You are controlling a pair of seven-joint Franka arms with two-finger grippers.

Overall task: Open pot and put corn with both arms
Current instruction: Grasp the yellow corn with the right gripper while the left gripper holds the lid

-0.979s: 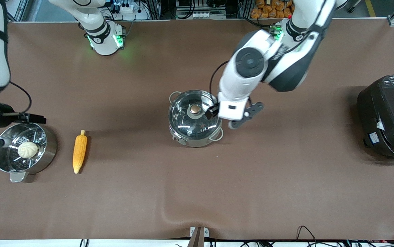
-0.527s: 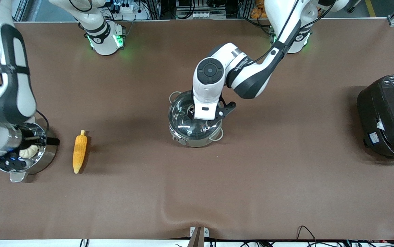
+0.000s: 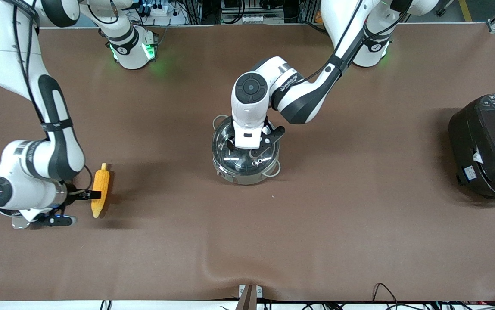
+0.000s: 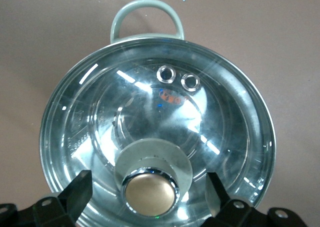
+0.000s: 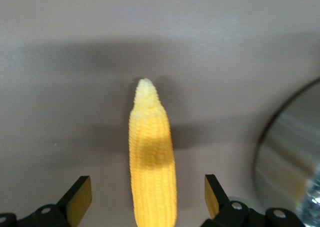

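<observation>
It isn't time to close on the yellow corn [image 3: 101,183] [image 5: 153,187] yet: my right gripper's fingers are above the corn and would miss it if they closed now, so my right gripper needs to first go down.
The steel pot [image 3: 239,177] stands mid-table with its glass lid [image 3: 222,143] on. My left gripper [image 3: 247,145] hangs just over the lid. In the left wrist view it [image 4: 148,189] is open, one finger on each side of the brass-coloured knob [image 4: 150,193] without touching it. A pale loop handle [image 4: 146,9] shows past the lid. The yellow corn [image 3: 101,183] lies flat toward the right arm's end of the table. My right gripper [image 3: 88,196] is low over its thicker half. Its [image 5: 147,197] fingers stand open and astride the cob [image 5: 151,152], clear of it.
The steamer pot is mostly hidden under the right arm; its grey tab handle [image 3: 19,223] and steel rim [image 5: 287,162] show beside the corn. A large black cooker [image 3: 488,146] sits at the left arm's end. The brown cloth has a ridge [image 3: 213,262] near the front edge.
The left gripper came down over the lid and shifted a little left, centred on the knob. The right arm swung from over the steamer pot down to the corn. Both stayed open.
</observation>
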